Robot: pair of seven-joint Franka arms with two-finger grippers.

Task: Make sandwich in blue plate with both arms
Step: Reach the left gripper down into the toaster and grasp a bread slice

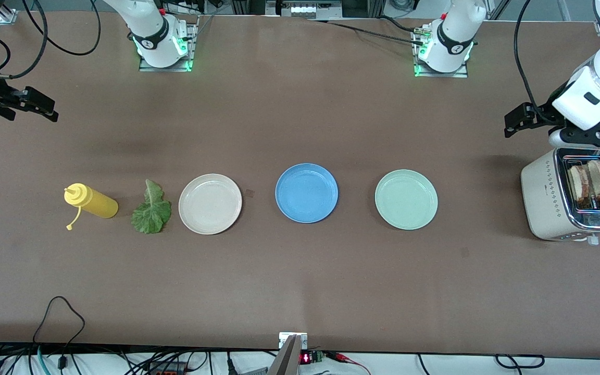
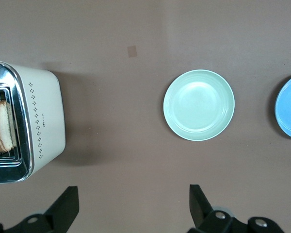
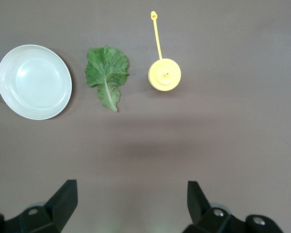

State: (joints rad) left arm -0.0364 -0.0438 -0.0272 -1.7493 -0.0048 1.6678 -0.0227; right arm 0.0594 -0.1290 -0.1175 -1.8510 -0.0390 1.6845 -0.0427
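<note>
The bread slice sticks up out of the toaster slot (image 1: 584,203), so the robot's left gripper will next take hold of the slice by its exposed top crust (image 1: 583,181).
The blue plate (image 1: 306,192) sits bare mid-table, between a beige plate (image 1: 210,203) and a pale green plate (image 1: 405,199). No sandwich is in view. Two toasted bread slices (image 1: 589,179) stand in the slots of a cream toaster (image 1: 545,203) at the left arm's end. A green lettuce leaf (image 1: 151,208) lies flat on the table beside the beige plate. My left gripper (image 1: 514,120) hangs open and empty over bare table by the toaster (image 2: 39,121). My right gripper (image 1: 45,107) hangs open and empty over bare table at the right arm's end.
A yellow squeeze bottle (image 1: 91,201) with its cap strap dangling stands beside the lettuce, toward the right arm's end. The pale green plate (image 2: 199,104) and the rim of the blue plate (image 2: 290,107) show in the left wrist view. Cables run along the table edge nearest the front camera.
</note>
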